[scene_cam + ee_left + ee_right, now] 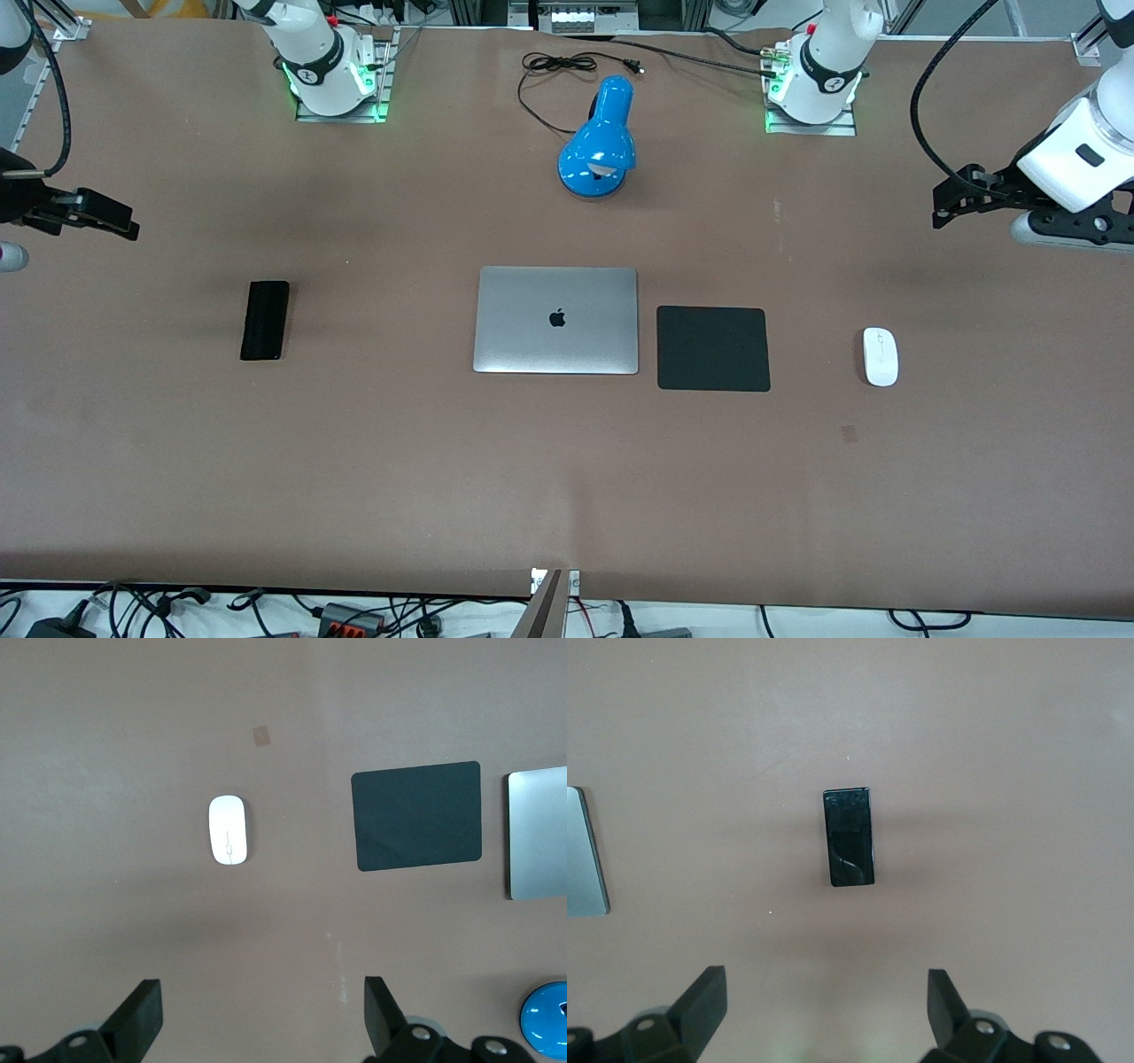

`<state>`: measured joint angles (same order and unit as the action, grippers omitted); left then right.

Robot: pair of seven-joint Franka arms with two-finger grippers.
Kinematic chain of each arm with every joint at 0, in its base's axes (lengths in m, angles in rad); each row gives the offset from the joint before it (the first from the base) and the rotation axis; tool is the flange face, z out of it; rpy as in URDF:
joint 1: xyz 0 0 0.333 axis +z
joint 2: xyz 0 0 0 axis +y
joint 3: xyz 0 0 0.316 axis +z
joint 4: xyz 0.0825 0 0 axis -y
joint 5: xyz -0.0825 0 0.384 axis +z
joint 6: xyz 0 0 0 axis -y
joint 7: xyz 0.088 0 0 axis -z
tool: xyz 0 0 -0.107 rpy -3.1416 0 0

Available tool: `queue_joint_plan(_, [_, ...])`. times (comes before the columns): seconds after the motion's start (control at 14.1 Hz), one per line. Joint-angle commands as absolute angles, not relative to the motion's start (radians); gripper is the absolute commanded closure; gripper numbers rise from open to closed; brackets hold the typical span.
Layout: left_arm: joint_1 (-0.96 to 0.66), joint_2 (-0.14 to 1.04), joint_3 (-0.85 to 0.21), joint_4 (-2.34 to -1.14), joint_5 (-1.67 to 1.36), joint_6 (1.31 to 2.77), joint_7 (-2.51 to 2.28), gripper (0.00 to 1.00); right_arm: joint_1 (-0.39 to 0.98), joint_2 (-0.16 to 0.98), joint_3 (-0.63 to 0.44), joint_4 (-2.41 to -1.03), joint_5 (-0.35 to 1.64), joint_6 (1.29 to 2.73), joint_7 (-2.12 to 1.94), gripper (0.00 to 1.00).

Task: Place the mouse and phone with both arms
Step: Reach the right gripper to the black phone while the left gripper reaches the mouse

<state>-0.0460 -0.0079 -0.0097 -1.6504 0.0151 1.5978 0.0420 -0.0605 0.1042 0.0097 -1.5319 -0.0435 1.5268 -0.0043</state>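
The mouse needs to go on the mouse pad point(713, 349). My left gripper should next grab the white oval mouse point(881, 356) by its long side edges.
The white oval mouse point(881, 356) lies on the brown table toward the left arm's end; it also shows in the left wrist view point(228, 830). The black phone point(265, 320) lies flat toward the right arm's end and shows in the right wrist view point(849, 836). My left gripper point(939, 206) hangs high over the bare table at the left arm's end, open and empty point(263, 1019). My right gripper point(128, 226) hangs high over the bare table at the right arm's end, open and empty point(826, 1010). Neither gripper touches anything.
A closed silver laptop point(556, 320) lies mid-table, with a black square mouse pad point(713, 348) beside it toward the mouse. A blue desk lamp point(600, 142) with a black cord stands between the arm bases.
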Motion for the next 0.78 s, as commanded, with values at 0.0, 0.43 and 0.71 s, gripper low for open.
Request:
queue_joint_plan(0.0, [-0.034, 0.021, 0.008, -1.635, 0.003, 1.566, 0.044, 0.00, -0.051, 0.129, 0.008, -1.528, -0.064, 1.542, -0.011, 0.00])
queue_joint_plan(0.43, [-0.025, 0.184, 0.008, -1.629, 0.008, 1.526, 0.054, 0.00, -0.066, 0.227, 0.008, -1.697, -0.055, 1.823, -0.009, 0.00])
queue_joint_plan(0.71, [0.010, 0.365, 0.009, -1.675, 0.011, 1.871, 0.052, 0.00, -0.066, 0.233, 0.008, -1.986, -0.057, 2.216, -0.002, 0.00])
